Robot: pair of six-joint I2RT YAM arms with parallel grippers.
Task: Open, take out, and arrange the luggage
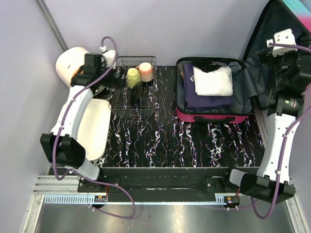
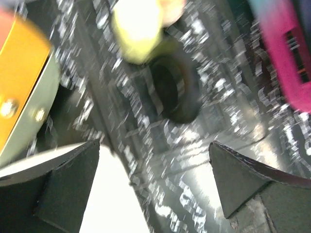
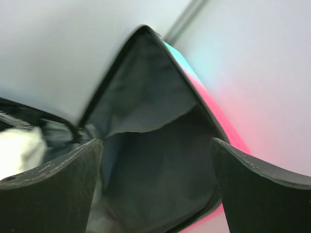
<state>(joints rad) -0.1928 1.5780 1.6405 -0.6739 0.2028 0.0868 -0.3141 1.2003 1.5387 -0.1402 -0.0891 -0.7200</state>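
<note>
The white oval tray should be set flat beside the luggage [image 1: 210,117], so my left gripper should grab the tray by its rim [image 1: 109,121] next.
The luggage [image 1: 210,117] lies open at the back right of the table, pink shell down, its lid [image 1: 274,26] standing up against the wall. Folded purple cloth [image 1: 209,97], a white towel [image 1: 212,80] and a black item [image 1: 210,65] lie inside. My right gripper [image 1: 266,60] hovers open beside the raised lid; in the right wrist view its gripper [image 3: 155,187] faces the dark grey lining [image 3: 155,145], holding nothing. My left gripper [image 1: 103,80] is open above the table left of the wire basket; the left wrist view of it [image 2: 155,182] is blurred and shows nothing between the fingers.
A wire basket [image 1: 121,104] holds a yellow-green roll [image 1: 132,77], a pink roll [image 1: 145,72] and a black roll [image 1: 136,94]. A white-and-orange round box [image 1: 70,63] stands at the back left. A white oval tray [image 1: 95,126] lies under the left arm.
</note>
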